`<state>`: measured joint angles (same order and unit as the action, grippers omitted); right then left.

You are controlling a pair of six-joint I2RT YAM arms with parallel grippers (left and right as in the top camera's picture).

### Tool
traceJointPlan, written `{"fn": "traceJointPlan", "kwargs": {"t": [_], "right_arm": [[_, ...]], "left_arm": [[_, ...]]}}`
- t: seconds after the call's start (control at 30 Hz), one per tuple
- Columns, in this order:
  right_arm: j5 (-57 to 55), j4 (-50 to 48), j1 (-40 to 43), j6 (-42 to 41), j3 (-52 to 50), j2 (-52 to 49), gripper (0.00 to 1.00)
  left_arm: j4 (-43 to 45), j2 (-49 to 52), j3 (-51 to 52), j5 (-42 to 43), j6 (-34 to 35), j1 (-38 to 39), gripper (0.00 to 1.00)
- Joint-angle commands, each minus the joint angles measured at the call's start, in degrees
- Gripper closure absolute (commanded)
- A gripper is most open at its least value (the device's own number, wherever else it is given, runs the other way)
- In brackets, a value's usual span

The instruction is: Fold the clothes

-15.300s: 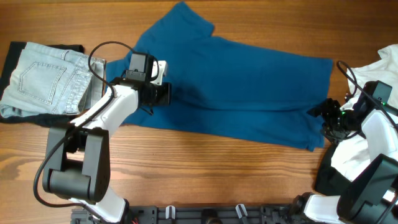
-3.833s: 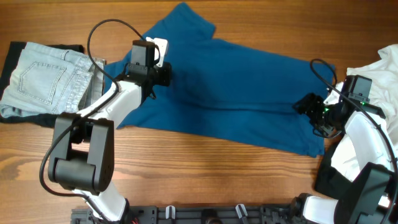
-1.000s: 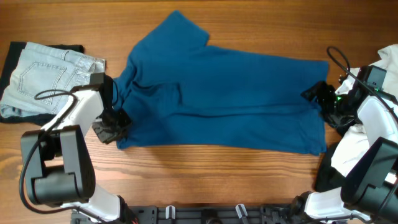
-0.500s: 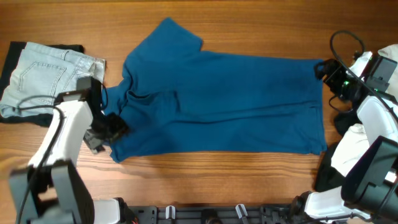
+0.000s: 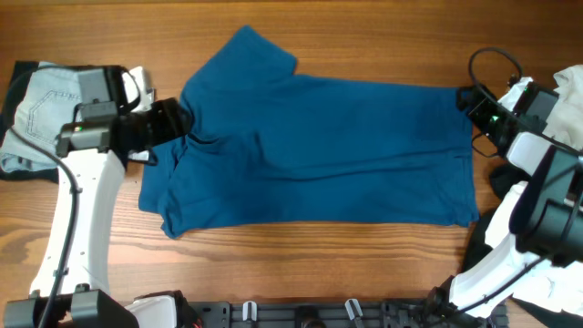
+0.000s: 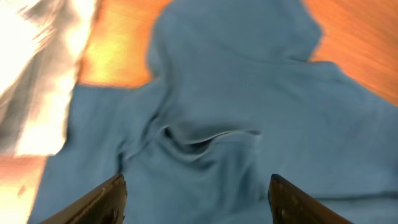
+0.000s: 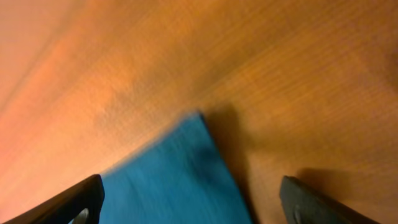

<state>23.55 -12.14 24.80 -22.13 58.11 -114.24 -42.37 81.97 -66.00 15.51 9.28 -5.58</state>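
My right gripper is going to grab the deep-blue shirt by its far corner [image 5: 459, 93] next, opposite the collar end, to fold the shirt's far edge inward.
The clothes here are chiefly one deep-blue shirt [image 5: 328, 146], lying spread across the middle of the table, its collar end to the left. My left gripper [image 5: 178, 122] hovers open over the shirt's left part. In the left wrist view the left gripper [image 6: 198, 178] has only creased blue fabric [image 6: 205, 137] under its parted fingers, nothing between them. My right gripper [image 5: 466, 97] stands open at the shirt's far right corner. In the right wrist view that blue corner [image 7: 180, 177] lies on the wood below the right gripper [image 7: 191, 181], unheld.
Folded light-blue jeans [image 5: 46, 105] on a black garment [image 5: 20, 73] lie at the far left, partly under my left arm. A white cloth [image 5: 569, 96] is heaped at the right edge. Bare wood runs along the front and back of the table.
My left gripper has opened, let go of the shirt's lower left edge and moved back toward the collar. My right gripper shifted back to the shirt's far right corner.
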Motion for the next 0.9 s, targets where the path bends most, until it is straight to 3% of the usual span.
{"fn": "traceJointPlan", "kwargs": {"t": [0.0, 0.27, 0.37, 0.47, 0.6, 0.67, 0.87], "right_arm": [[3.67, -3.93, -0.26, -2.43, 0.72, -4.72, 0.11], [4.9, -7.54, -5.18, -1.44, 0.72, -7.72, 0.18], [4.42, -7.26, -6.4, -0.39, 0.72, -7.69, 0.3], [6.12, -7.15, -5.75, -0.48, 0.72, -6.91, 0.66], [12.22, -5.51, -3.39, -0.37, 0.72, -1.97, 0.88], [15.34, -3.17, -2.45, -0.35, 0.72, 1.81, 0.95], [18.49, 11.15, -2.12, -0.33, 0.72, 14.34, 0.96]], "left_arm": [[2.34, 1.31, -0.57, 2.6, -6.34, 4.31, 0.27], [6.12, 1.31, -0.57, 1.4, -6.01, 8.48, 0.27], [5.29, 1.31, -0.57, 1.4, -5.88, 8.48, 0.28], [4.92, 1.31, -0.57, 1.38, -5.88, 8.48, 0.28], [5.49, 1.31, -0.57, 1.05, -5.92, 8.48, 0.31], [6.34, 1.42, -0.57, -0.74, -5.92, 8.48, 0.31], [12.46, 4.79, -0.57, -2.51, -5.92, 8.48, 0.37]]}}
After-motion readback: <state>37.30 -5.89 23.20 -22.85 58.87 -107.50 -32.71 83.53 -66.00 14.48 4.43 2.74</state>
